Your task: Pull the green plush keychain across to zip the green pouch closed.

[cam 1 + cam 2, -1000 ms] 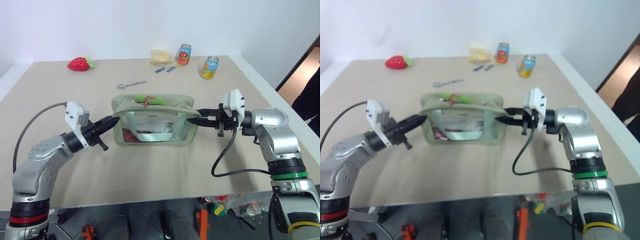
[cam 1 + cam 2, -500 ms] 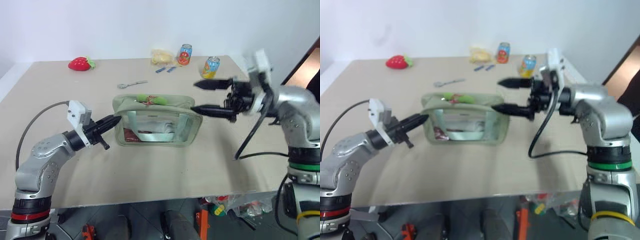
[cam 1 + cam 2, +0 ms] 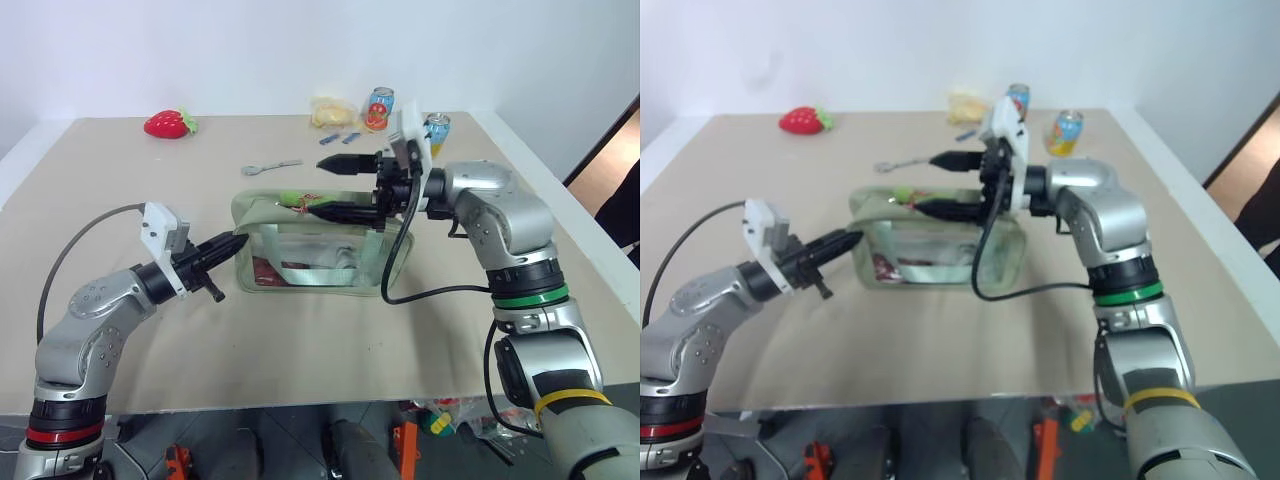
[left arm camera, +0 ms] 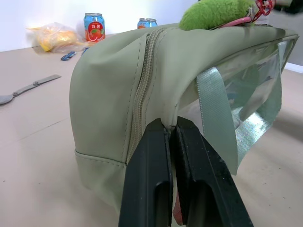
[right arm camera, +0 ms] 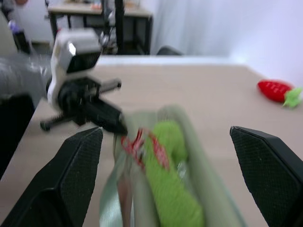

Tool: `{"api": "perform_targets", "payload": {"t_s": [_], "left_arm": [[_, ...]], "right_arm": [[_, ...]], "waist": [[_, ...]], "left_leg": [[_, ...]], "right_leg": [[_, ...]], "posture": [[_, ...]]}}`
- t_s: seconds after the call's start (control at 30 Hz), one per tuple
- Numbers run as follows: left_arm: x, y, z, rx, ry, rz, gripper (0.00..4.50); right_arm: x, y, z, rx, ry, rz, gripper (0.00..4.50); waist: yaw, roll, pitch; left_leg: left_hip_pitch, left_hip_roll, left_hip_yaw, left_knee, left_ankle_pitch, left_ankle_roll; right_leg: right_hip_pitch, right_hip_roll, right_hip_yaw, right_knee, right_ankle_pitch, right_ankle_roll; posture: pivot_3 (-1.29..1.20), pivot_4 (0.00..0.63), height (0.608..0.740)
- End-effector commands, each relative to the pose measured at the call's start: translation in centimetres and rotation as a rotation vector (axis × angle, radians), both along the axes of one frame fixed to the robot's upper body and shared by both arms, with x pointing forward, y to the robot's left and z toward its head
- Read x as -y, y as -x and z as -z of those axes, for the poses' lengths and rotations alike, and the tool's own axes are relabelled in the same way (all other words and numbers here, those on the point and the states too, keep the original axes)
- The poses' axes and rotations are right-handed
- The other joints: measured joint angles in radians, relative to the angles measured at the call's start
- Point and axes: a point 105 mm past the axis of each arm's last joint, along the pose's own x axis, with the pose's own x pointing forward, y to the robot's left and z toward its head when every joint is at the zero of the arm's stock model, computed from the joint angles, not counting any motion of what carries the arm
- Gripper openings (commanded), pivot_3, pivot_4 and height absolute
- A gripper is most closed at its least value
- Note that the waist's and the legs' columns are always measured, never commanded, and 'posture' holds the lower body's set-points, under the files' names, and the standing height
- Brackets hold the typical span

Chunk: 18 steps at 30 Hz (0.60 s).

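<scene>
The green pouch needs to be zipped closed, so my right gripper will next grab the green plush keychain by its lime-green plush body.
The green pouch stands upright mid-table, clear window side toward me. The green plush keychain lies on its top near the middle, lime-green with a reddish-pink cord. My left gripper is shut on the fabric at the pouch's left end, right by the zipper. My right gripper reaches in from the right over the pouch top, open wide. One of its fingers is behind the keychain and the other is just in front. In the right wrist view the keychain lies between the spread fingers, untouched.
At the table's back stand two drink cans beside a yellow snack bag. A spoon lies behind the pouch. A red plush strawberry sits back left. The table's right edge runs close to my right arm.
My right gripper left the pouch's right end, opened wide, rose and swung left over the pouch top to the keychain. The left gripper kept its grip in place.
</scene>
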Motion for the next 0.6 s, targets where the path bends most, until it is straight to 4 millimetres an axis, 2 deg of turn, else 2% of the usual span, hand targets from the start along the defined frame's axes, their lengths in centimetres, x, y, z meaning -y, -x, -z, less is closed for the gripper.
{"api": "perform_targets", "payload": {"t_s": [0.03,0.07,0.17,0.43,0.6], "left_arm": [[0.5,0.5,0.2,0.009,-0.018,0.018,0.0],[0.6,0.5,0.2,0.008,-0.023,0.017,0.0],[0.6,0.5,0.3,0.01,-0.025,0.016,0.0],[0.9,0.3,0.4,0.009,-0.028,0.024,0.0],[1.2,0.2,0.4,0.011,-0.029,0.031,0.0]], "right_arm": [[-0.2,0.2,-0.1,0.018,0.019,-0.028,4.46],[-0.2,0.1,0.2,0.01,0.029,-0.026,4.46],[-0.2,-0.1,0.5,-0.028,0.019,-0.021,3.66],[0.1,-0.2,0.5,-0.084,-0.002,-0.019,0.92],[0.4,-0.2,1.0,-0.087,0.018,-0.01,0.92]], "waist": [[0.0,0.0,0.0],[0.0,0.0,0.0],[0.0,0.0,0.0],[0.0,0.0,0.0],[0.001,0.0,0.0]], "left_leg": [[0.0,0.0,0.0,0.0,0.0,0.0],[0.0,0.0,0.0,0.0,0.0,0.0],[0.001,0.0,0.0,0.0,0.0,0.0],[0.001,0.0,0.0,0.0,0.0,0.0],[0.001,0.0,0.0,0.0,0.0,0.0]], "right_leg": [[0.0,0.0,0.0,0.0,0.0,0.0],[0.0,0.0,0.0,0.0,0.0,0.0],[0.0,0.0,0.0,0.0,-0.001,-0.002],[0.0,0.0,0.0,0.0,-0.001,-0.002],[0.001,0.0,0.0,0.0,-0.001,-0.002]], "posture": [[0.0,0.15,0.74],[0.0,0.15,0.74],[0.0,0.15,0.74],[0.0,0.15,0.74],[0.0,0.15,0.74]]}}
